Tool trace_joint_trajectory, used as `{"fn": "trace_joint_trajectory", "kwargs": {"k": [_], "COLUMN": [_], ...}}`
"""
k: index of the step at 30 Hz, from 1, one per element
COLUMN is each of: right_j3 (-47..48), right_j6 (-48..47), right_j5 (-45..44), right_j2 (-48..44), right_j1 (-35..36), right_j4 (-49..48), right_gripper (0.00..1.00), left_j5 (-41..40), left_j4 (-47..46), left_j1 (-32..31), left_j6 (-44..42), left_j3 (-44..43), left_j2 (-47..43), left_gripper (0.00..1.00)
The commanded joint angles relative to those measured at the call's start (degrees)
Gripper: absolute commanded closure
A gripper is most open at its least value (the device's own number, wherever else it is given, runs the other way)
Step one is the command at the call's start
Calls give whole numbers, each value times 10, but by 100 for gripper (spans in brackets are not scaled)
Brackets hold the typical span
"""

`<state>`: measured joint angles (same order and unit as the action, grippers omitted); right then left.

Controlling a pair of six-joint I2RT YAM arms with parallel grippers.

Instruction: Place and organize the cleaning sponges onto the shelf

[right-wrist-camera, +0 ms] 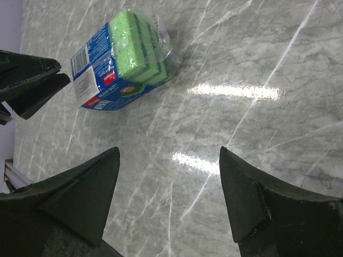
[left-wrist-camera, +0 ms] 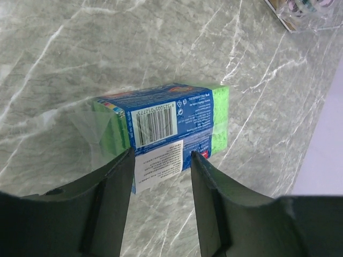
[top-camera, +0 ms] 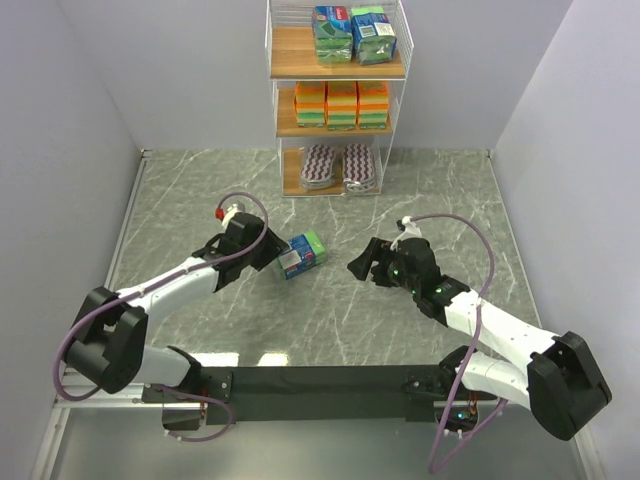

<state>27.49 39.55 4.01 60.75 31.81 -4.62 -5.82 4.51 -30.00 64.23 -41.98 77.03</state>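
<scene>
Next, my left gripper grabs the blue-green pack by its green end's wrapper. This leaves the opposite end free to enter the shelf (top-camera: pixel 290 50).
A blue-green printed sponge pack (top-camera: pixel 301 254) lies on the marble table mid-left. My left gripper (top-camera: pixel 273 259) is open, its fingertips at the pack's near end, not closed on it. In the left wrist view the pack (left-wrist-camera: pixel 166 118) sits just past the gripper (left-wrist-camera: pixel 161 156). My right gripper (top-camera: pixel 361 265) is open and empty to the right of the pack; its wrist view shows the pack (right-wrist-camera: pixel 120 59) at the upper left, well away from the gripper (right-wrist-camera: pixel 169 153). The shelf (top-camera: pixel 290 50) stands at the back, with two blue-green packs (top-camera: pixel 352 30) on its top board.
Three orange blocks (top-camera: pixel 341 104) sit on the shelf's middle board and striped oval pads (top-camera: pixel 338 165) on the bottom one. Grey walls close in the left, right and back. A black bar (top-camera: pixel 320 380) runs along the near edge between the arm bases.
</scene>
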Motion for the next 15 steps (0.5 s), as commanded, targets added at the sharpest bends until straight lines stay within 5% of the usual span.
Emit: {"fn": "trace_joint_trajectory", "kwargs": {"k": [1, 15], "right_j3": [-5, -15], "right_j6": [3, 4], "right_j5": [-9, -10], "right_j2": [-8, -18], "right_j1": [-5, -9], "right_j4": [-6, -5], "right_gripper": [19, 18], "left_j5": [9, -36], "left_j4": [-32, 8], "left_j1": [-6, -16], "left_j6": [5, 2], "left_j3": [6, 12], "left_j2": [13, -47], "left_gripper": [48, 43]}}
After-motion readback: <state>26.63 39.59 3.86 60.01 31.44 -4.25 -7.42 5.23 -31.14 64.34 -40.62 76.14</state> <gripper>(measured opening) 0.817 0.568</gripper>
